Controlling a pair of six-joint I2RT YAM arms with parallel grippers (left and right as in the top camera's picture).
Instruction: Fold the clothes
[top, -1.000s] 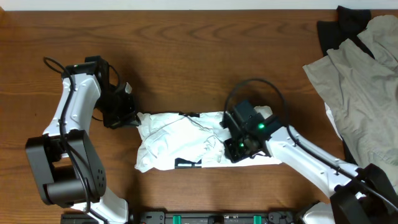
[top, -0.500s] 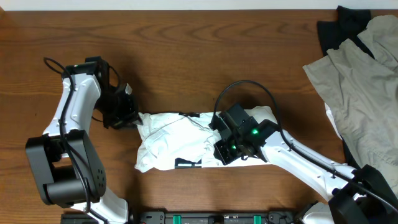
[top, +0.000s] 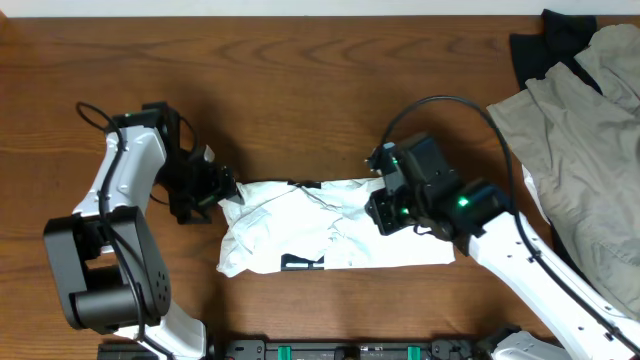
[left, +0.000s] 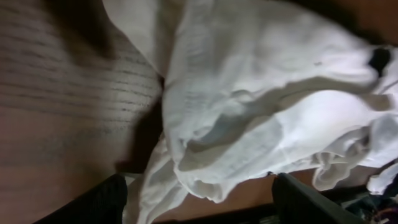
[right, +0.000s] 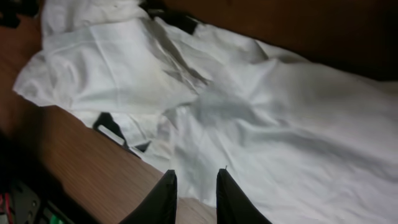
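Note:
My left gripper grabs the white T-shirt (top: 300, 225) by the loose edge at its end (top: 233, 240) next, so that end folds over the rest.
The clothes, a wrinkled white T-shirt (top: 300, 225), lie partly folded into a wide band at the table's middle front. Bits of black print (top: 300, 262) show at its near edge. My left gripper (top: 215, 190) is at the shirt's left end. In the left wrist view it (left: 199, 199) stands open, its dark fingers (left: 93, 202) wide apart, with the shirt's edge (left: 249, 112) lying loose between them. My right gripper (top: 382, 210) hovers over the shirt's right part. In the right wrist view it (right: 196, 183) shows a narrow gap with nothing in it, above the shirt (right: 261, 112).
A beige-grey garment (top: 590, 130) is heaped at the right edge of the wooden table (top: 300, 80), over a black garment (top: 545, 45) at the back right corner. A black rail (top: 350, 350) runs along the front edge.
My left gripper has opened and let go of the shirt's left edge. My right arm has risen and moved back and to the right, from the shirt's front middle to its right part.

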